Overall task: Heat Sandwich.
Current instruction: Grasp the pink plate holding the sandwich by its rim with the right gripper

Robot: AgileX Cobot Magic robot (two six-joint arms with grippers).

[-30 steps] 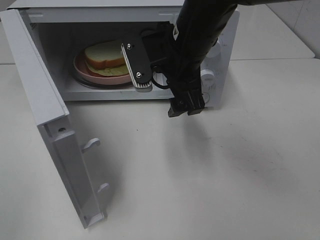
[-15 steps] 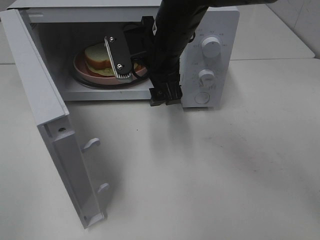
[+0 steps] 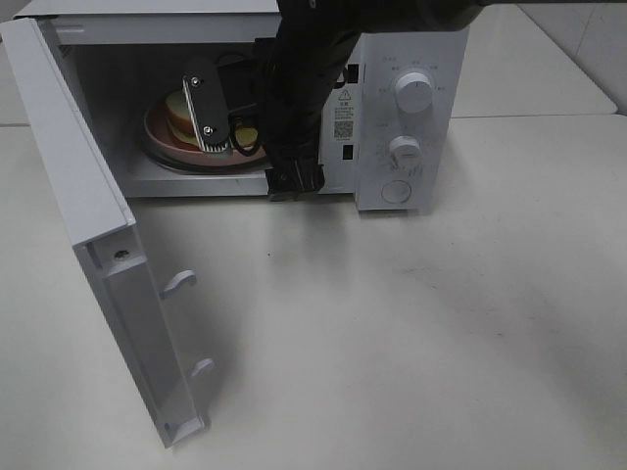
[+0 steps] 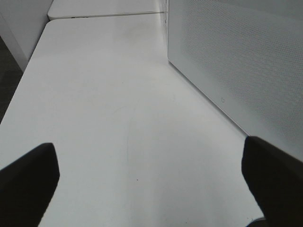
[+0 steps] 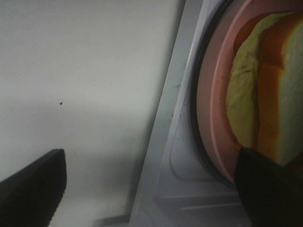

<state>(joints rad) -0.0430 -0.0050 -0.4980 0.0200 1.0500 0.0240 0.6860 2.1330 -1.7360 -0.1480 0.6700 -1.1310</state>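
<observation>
The right gripper grabs the pink plate (image 3: 157, 135) by its rim next, to bring the heated sandwich out of the microwave.
The sandwich (image 3: 179, 108) lies on a pink plate (image 3: 157, 135) inside the open white microwave (image 3: 431, 49). My right gripper (image 3: 221, 110) reaches down into the oven opening right in front of the sandwich and hides most of it. In the right wrist view the sandwich (image 5: 271, 94), with its orange crust and yellow-green layer, rests on the plate (image 5: 215, 109) by one fingertip, and the right gripper (image 5: 151, 189) stands open, holding nothing. The left gripper (image 4: 151, 184) is open over bare table, next to the microwave door's perforated outer face (image 4: 236, 61).
The microwave door (image 3: 83, 206) is swung wide to the left, with its edge reaching toward the table's front. Two knobs (image 3: 412, 93) and a button sit on the control panel at the right. White table (image 3: 411, 333) spreads in front.
My right arm has swung left across the microwave opening, uncovering the control panel. Its gripper now stands directly in front of the sandwich. The left gripper's earlier position is not shown.
</observation>
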